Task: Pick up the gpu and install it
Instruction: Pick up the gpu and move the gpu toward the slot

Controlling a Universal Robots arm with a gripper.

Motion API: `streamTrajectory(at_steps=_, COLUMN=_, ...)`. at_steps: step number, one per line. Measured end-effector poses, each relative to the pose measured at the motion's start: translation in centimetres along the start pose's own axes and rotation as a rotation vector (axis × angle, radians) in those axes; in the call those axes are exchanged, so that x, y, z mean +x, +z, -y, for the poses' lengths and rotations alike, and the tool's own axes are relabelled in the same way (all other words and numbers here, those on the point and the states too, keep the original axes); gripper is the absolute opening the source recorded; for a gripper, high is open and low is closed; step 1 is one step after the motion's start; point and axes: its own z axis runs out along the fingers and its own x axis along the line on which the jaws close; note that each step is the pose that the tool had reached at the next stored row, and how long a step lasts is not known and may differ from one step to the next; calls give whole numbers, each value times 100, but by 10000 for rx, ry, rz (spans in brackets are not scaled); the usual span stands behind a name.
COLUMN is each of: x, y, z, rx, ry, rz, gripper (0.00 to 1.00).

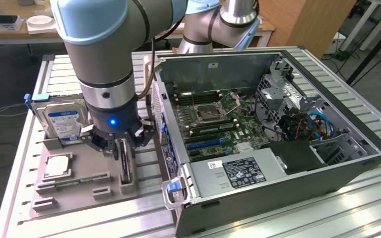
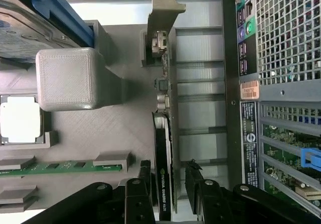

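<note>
Small components stick out near the GPU's metal bracket, so my gripper next needs to grab across its flat black shroud (image 2: 163, 181). The job is to install the GPU (image 2: 163, 148).
The gpu (image 1: 125, 171) is a thin black card standing on edge in a slot of the grey holder tray (image 1: 78, 196), just off the open computer case (image 1: 270, 148). My gripper (image 1: 124, 148) is lowered straight over it. In the wrist view the gpu (image 2: 163, 148) runs edge-on away from the camera, ending in its pale metal bracket (image 2: 165, 3). My gripper (image 2: 168, 176) is open and straddles the card: one black finger (image 2: 145, 176) lies close against one face, and the other finger (image 2: 193, 176) stands a small gap off the opposite face.
The tray also carries a silver hard drive (image 1: 61, 121) with a blue-white label, a CPU (image 1: 57, 166) and a green memory stick (image 1: 71, 182). Inside the case the motherboard (image 1: 217, 119) shows a blue slot (image 1: 207, 144). The case's perforated rear wall (image 2: 281, 43) is close beside the card.
</note>
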Motion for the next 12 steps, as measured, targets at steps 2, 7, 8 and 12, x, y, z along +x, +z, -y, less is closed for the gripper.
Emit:
streamTrajectory(at_steps=2, x=2, y=37, z=0, rx=0, ry=-9, rz=-1, gripper=42)
streamTrajectory(at_steps=7, x=4, y=68, z=1, rx=3, ry=-17, rz=-1, gripper=42)
streamTrajectory(at_steps=8, x=4, y=70, z=1, rx=3, ry=-17, rz=-2, gripper=42)
streamTrajectory(at_steps=12, x=5, y=101, z=2, rx=2, ry=-17, rz=0, gripper=42)
